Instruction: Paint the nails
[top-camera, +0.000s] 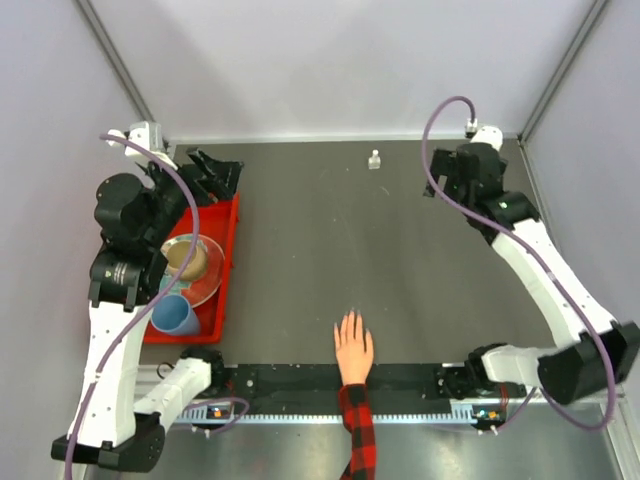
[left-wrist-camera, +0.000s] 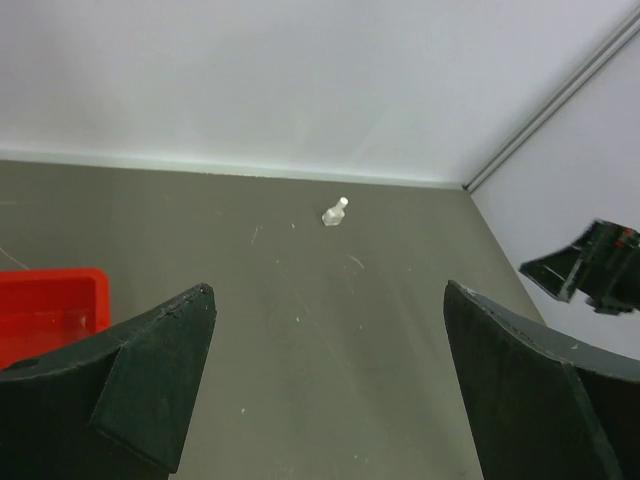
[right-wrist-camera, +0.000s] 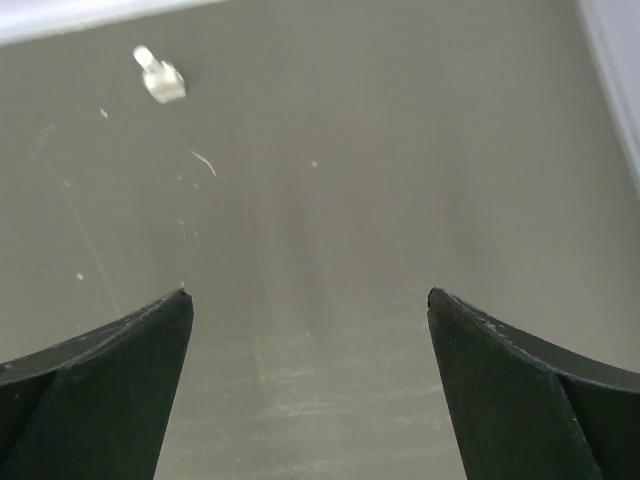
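My right gripper grabs the small glass bottle by its narrow white top (top-camera: 375, 153) (right-wrist-camera: 145, 57) next, which leaves the bottle's body free for my left gripper.
A light-skinned hand (top-camera: 352, 347) with a red-and-black plaid sleeve (top-camera: 358, 430) lies flat, palm down, at the table's near edge, fingers pointing away. The nails (top-camera: 350, 319) are tiny pale tips, too small to make out. A small clear glass bottle (top-camera: 374, 159) stands at the far middle of the table; it also shows in the left wrist view (left-wrist-camera: 335, 212) and the right wrist view (right-wrist-camera: 160, 80). My left gripper (top-camera: 222, 175) is open and empty above the red tray's far end. My right gripper (top-camera: 437, 180) is open and empty at the far right. Both are far from the hand.
A red tray (top-camera: 228, 262) on the left holds a tan bowl (top-camera: 185, 258) on a pink plate and a blue cup (top-camera: 178, 315); its corner shows in the left wrist view (left-wrist-camera: 50, 300). Grey walls close in the back and sides. A black rail runs along the near edge.
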